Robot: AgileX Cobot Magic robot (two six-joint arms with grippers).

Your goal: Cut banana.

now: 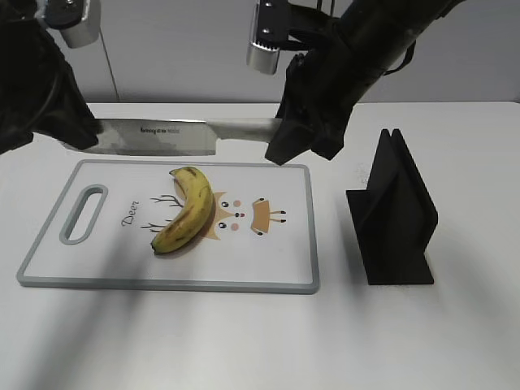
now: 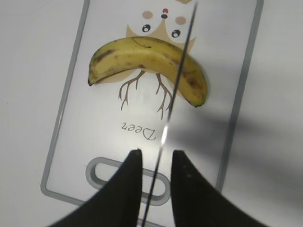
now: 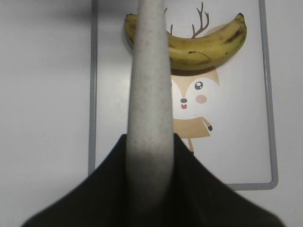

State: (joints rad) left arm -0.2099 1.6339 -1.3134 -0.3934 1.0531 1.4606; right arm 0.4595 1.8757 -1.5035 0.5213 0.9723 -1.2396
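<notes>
Next, my left gripper pinches the knife by its blade tip (image 1: 110, 134). That holds the knife steady for slicing the banana (image 1: 188, 213).
A yellow banana (image 1: 188, 213) with brown spots lies on the white deer-print cutting board (image 1: 276, 268). My right gripper (image 1: 280, 138) is shut on the grey handle of a large knife (image 1: 154, 136) and holds it level above the board's far edge, blade pointing left. In the right wrist view the handle (image 3: 149, 94) runs over the banana (image 3: 203, 47). My left gripper (image 2: 155, 156) is open, one finger on each side of the blade's thin edge (image 2: 177, 75) with gaps. The blade crosses above the banana (image 2: 147, 61) there. In the exterior view the left gripper (image 1: 77, 134) is at the blade tip.
A black knife stand (image 1: 394, 215) stands on the white table to the right of the board. The board's handle slot (image 1: 84, 213) is at its left end. The board shows in both wrist views (image 2: 85, 109) (image 3: 236, 142).
</notes>
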